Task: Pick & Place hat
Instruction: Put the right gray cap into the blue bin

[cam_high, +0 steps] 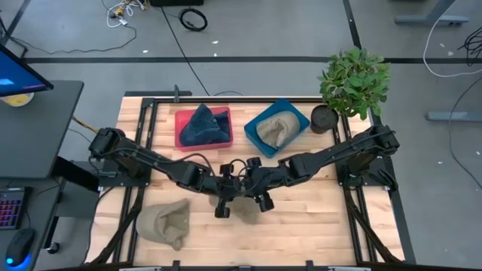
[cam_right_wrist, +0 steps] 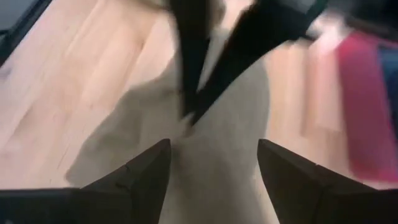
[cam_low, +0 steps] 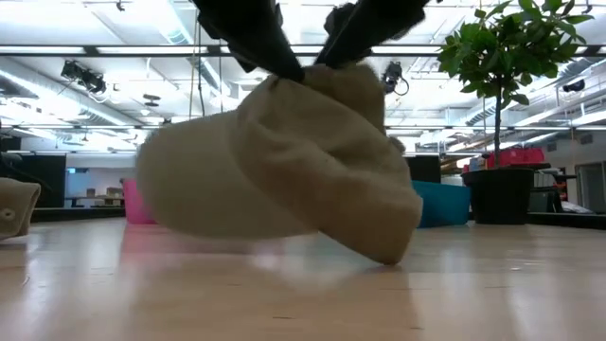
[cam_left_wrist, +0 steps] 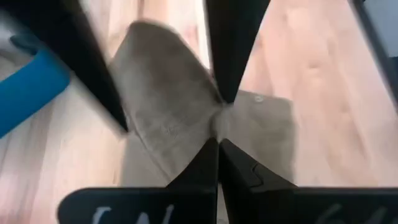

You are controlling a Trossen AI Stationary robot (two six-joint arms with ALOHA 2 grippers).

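My right gripper is to take the beige hat from my left gripper next by a fold of its top [cam_right_wrist: 208, 174]. Then it should place the hat in the blue bin.
A beige cloth hat [cam_low: 284, 161] hangs at the table's middle, and both grippers are at its bunched top. In the high view it shows only as a beige patch [cam_high: 245, 213] under the two arms. My left gripper [cam_left_wrist: 217, 142] is shut on the hat [cam_left_wrist: 168, 106]. My right gripper [cam_right_wrist: 212, 144] is open. Its fingers stand wide apart on either side of the hat [cam_right_wrist: 217, 180], just by the left gripper's pinch. My left gripper pinches a gathered fold at the top of the hat's crown [cam_left_wrist: 208, 127] between its two fingers, coming from above and pointing down. The hat hangs below it, tilted, and its lowest edge [cam_low: 390, 258] reaches down to the table top. My right gripper: one finger [cam_left_wrist: 227, 74] reaches the cloth beside the pinch, but I cannot tell whether it touches.
A second beige hat [cam_high: 166, 222] lies on the table's near left part. At the far edge stand a red bin with a dark blue hat [cam_high: 203, 126] and a blue bin with a beige hat [cam_high: 276, 128]. A potted plant [cam_high: 350, 83] stands at the far right corner.
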